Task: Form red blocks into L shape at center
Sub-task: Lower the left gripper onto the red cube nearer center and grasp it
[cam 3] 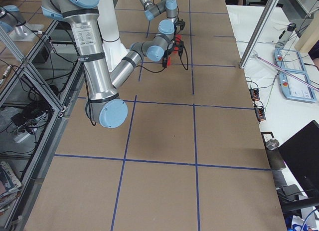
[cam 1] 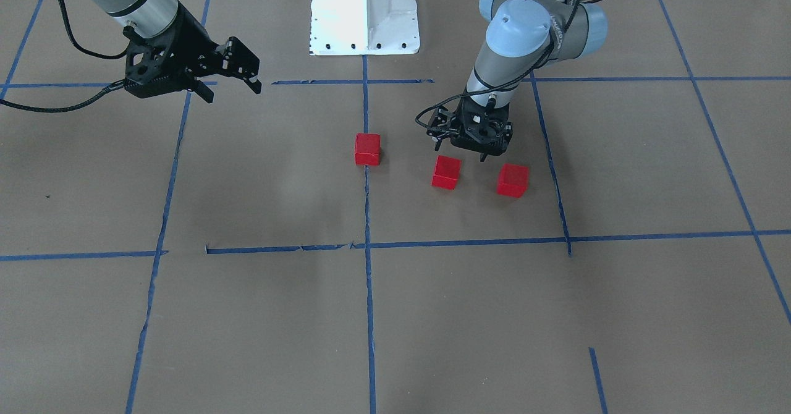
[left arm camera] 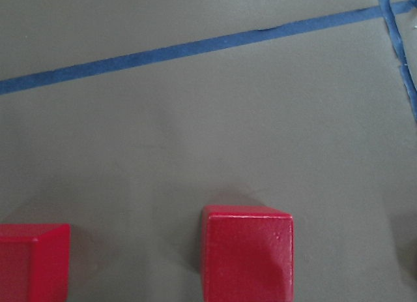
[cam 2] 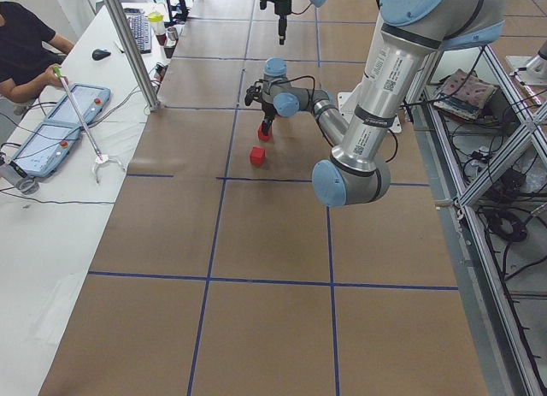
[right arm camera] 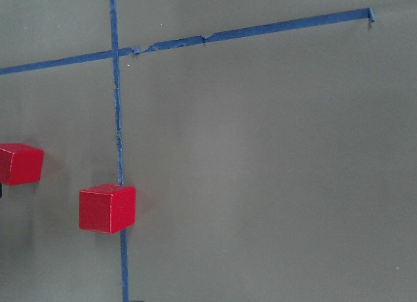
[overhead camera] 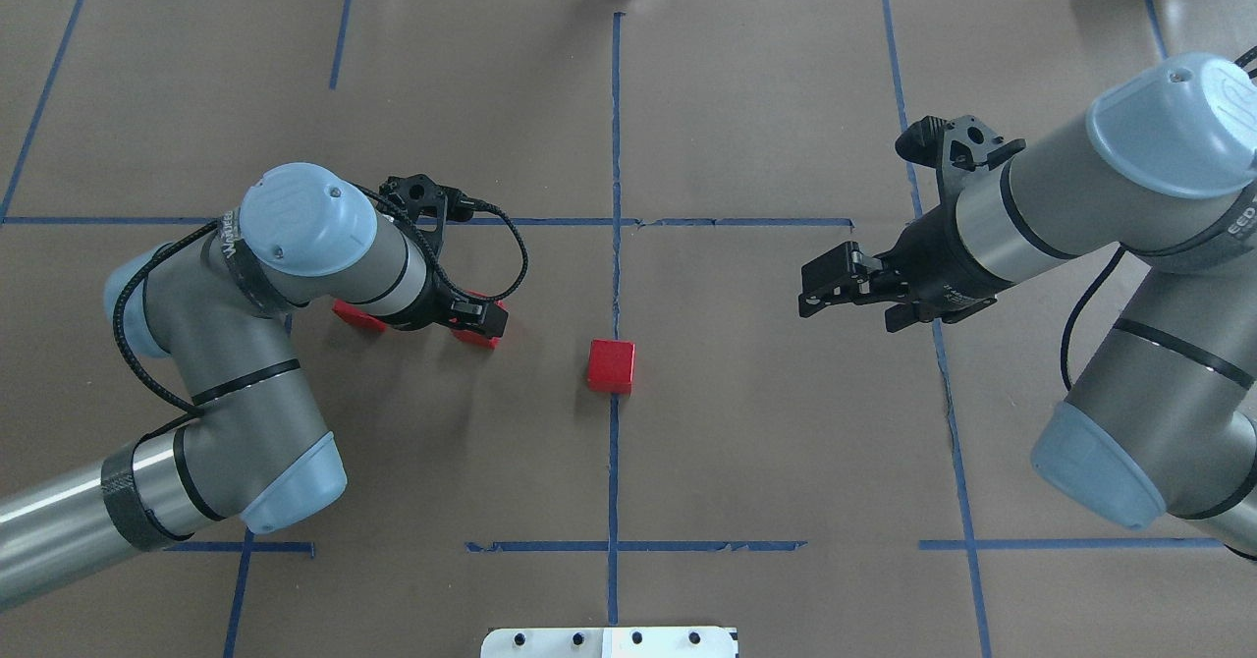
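My left gripper grabs the second red block by its opposite sides next, to build the L at the center tape.
Three red blocks lie on the brown paper. One block sits on the vertical blue tape line of the center; it also shows in the overhead view and the right wrist view. The other two blocks lie apart on my left arm's side. My left gripper points down, open and empty, just above and behind the block nearer the center; its wrist view shows one block at the bottom middle and the other at the bottom left. My right gripper is open, empty and raised, well away from the blocks.
The white robot base stands at the table's robot side. Blue tape lines grid the paper. In the overhead view my left arm's wrist covers part of the two left blocks. An operator and control pads are beside the table in the exterior left view.
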Robot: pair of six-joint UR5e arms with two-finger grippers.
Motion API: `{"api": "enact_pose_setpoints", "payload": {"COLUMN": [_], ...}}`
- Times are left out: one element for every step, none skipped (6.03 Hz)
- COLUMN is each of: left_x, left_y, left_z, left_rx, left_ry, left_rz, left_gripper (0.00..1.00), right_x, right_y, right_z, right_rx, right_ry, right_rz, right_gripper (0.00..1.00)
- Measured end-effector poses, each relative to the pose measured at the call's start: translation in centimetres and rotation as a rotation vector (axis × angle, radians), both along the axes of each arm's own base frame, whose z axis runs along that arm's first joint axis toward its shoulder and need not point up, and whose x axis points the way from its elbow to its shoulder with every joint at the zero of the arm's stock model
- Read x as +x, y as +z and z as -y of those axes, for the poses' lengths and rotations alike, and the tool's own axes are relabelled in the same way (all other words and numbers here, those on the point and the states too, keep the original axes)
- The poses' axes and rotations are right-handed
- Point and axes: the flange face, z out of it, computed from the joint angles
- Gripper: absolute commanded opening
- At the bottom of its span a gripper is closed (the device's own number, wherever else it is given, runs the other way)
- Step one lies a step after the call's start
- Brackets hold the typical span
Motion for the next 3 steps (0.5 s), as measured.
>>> {"api": "enact_pose_setpoints", "payload": {"left_x": [0.7, 1.4, 2.0], "left_y": [-0.1, -0.4, -0.4], "left_z": [0.3, 0.8, 1.1], "left_rx": [0.0, -0.001, -0.003], "left_ry": [-0.001, -0.002, -0.001], "left_rz": [0.004, 0.006, 0.011], "left_gripper": [1.0, 1.0, 1.0], "right_x": [0.0, 0.0, -0.1], "right_y": [0.1, 0.1, 0.2], "right_z": [0.0, 0.0, 0.0], "right_rx": [0.0, -0.001, -0.002], "right_ry": [0.0, -0.001, -0.001], "right_rz": [-0.001, -0.001, -0.002], "right_gripper": [1.0, 1.0, 1.0]}}
